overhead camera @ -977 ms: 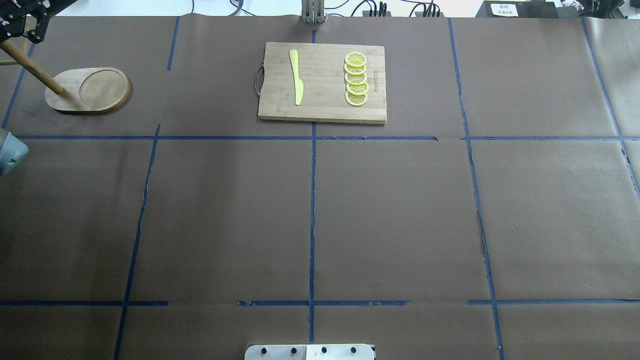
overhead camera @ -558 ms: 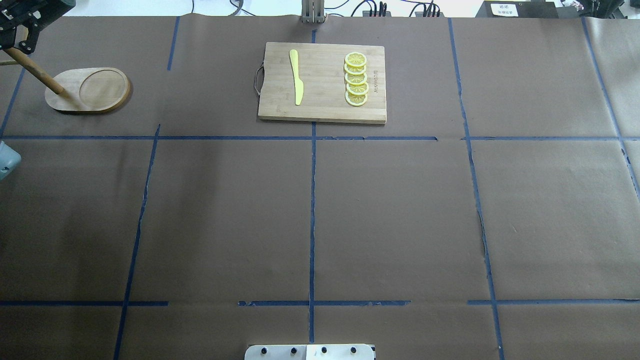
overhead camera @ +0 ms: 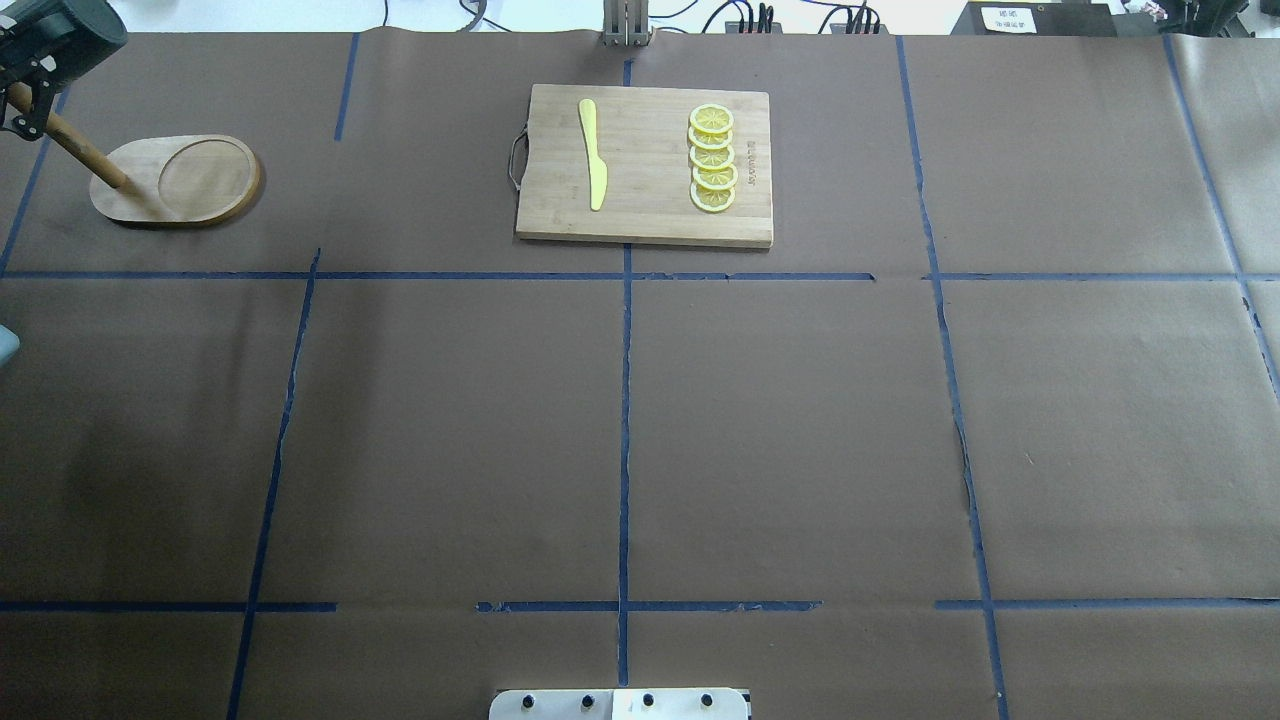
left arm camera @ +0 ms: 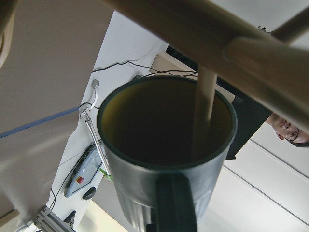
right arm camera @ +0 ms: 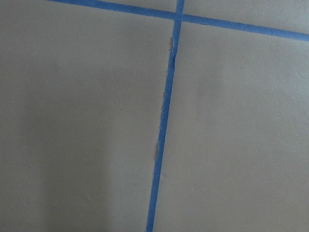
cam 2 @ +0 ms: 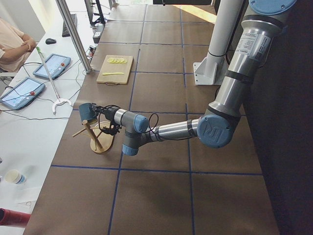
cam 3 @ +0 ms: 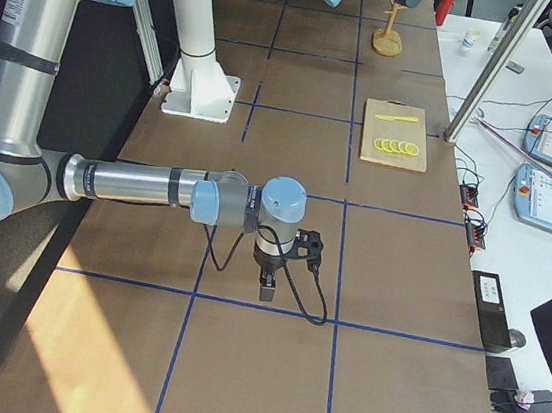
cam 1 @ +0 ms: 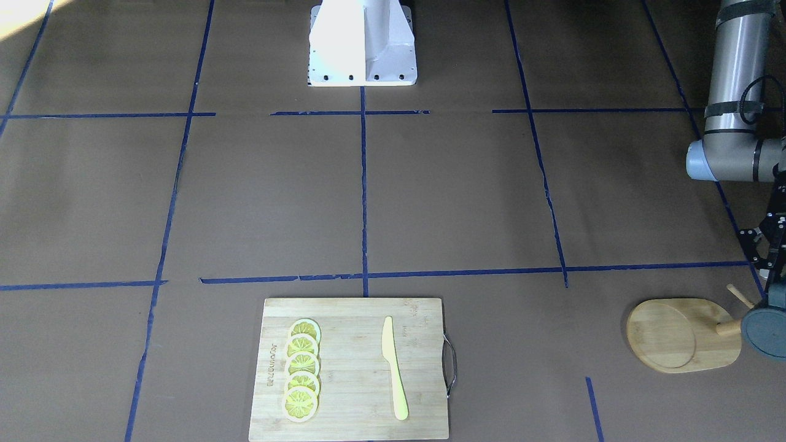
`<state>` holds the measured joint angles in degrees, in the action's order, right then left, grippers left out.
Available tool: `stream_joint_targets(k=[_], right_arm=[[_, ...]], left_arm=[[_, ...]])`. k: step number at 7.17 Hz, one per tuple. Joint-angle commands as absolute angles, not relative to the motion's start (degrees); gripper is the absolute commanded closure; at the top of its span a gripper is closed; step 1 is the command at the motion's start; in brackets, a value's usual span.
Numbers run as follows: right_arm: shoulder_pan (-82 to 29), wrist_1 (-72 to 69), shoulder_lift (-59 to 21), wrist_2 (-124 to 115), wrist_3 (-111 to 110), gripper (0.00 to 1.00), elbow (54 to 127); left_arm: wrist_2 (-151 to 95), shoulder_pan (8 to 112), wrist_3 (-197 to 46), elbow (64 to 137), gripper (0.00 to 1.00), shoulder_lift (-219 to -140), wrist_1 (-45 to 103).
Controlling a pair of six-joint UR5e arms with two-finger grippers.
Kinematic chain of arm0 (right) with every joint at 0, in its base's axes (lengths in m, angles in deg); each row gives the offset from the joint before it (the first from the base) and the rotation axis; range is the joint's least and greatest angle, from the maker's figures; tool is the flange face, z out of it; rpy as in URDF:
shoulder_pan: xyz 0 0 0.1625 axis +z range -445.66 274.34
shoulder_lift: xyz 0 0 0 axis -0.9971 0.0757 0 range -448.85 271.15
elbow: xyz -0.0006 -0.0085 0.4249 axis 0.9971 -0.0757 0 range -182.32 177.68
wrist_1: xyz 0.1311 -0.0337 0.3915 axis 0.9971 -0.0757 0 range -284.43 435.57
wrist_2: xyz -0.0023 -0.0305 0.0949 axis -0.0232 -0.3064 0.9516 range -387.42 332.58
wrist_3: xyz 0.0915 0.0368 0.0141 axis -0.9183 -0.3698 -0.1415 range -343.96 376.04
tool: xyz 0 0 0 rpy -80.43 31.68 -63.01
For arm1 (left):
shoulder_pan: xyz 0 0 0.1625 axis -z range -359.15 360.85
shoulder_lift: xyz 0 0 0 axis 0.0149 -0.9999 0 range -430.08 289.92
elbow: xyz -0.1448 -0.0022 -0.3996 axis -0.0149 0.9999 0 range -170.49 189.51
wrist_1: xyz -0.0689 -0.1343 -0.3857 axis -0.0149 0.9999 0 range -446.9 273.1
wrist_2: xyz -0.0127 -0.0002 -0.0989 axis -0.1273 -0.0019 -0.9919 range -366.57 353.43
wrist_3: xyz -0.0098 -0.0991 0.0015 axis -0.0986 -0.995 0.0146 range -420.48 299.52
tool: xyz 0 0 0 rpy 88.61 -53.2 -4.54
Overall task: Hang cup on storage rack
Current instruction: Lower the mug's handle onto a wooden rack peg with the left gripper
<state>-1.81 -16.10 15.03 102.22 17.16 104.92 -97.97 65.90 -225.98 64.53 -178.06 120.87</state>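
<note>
The wooden peg reaches inside the cup's opening, so the robot's left gripper should now open and let go of the cup.
The cup (overhead camera: 62,38) is dark blue-grey and is held in the air beside the top of the storage rack's post (overhead camera: 65,135). It also shows at the right edge of the front view (cam 1: 764,331) and in the left side view (cam 2: 87,111). In the left wrist view its open mouth (left arm camera: 166,121) faces the camera, handle nearest, with a peg (left arm camera: 207,94) reaching into it. My left gripper (cam 1: 772,276) is shut on the cup. The rack's oval base (overhead camera: 205,180) lies on the table. My right gripper (cam 3: 266,284) shows only in the right side view; I cannot tell its state.
A rectangular cutting board (overhead camera: 650,215) with a yellow knife (overhead camera: 594,155) and several lemon slices (overhead camera: 712,158) lies at the far middle. The robot's base plate (overhead camera: 620,704) is at the near edge. An operator sits beyond the table's far edge (cam 2: 12,46).
The cup has come into the overhead view at the top left, above the rack's post. The left gripper's black parts and the arm's elbow have slid left, mostly out of view.
</note>
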Motion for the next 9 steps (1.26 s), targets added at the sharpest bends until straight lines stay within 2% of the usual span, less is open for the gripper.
stream_joint_targets(k=[1,2,4,5,9], right_arm=[[-1.8,-16.1,15.0,102.2,17.1,0.00,104.9],[-1.8,-16.1,15.0,102.2,17.1,0.00,104.9],[-1.8,-16.1,15.0,102.2,17.1,0.00,105.0],[-1.8,-16.1,14.9,102.2,17.1,0.00,105.0],[-1.8,-16.1,14.9,102.3,17.0,0.00,105.0]], left_arm=[[-98.0,65.9,-226.0,63.3,0.94,-178.1,121.3],[-98.0,65.8,-226.0,62.9,0.93,-178.1,121.3],[-98.0,65.8,-225.9,62.9,0.81,-178.0,121.3],[-98.0,65.9,-225.8,62.9,0.01,-178.0,121.9],[-98.1,65.9,-225.7,63.0,0.00,-177.8,123.5]])
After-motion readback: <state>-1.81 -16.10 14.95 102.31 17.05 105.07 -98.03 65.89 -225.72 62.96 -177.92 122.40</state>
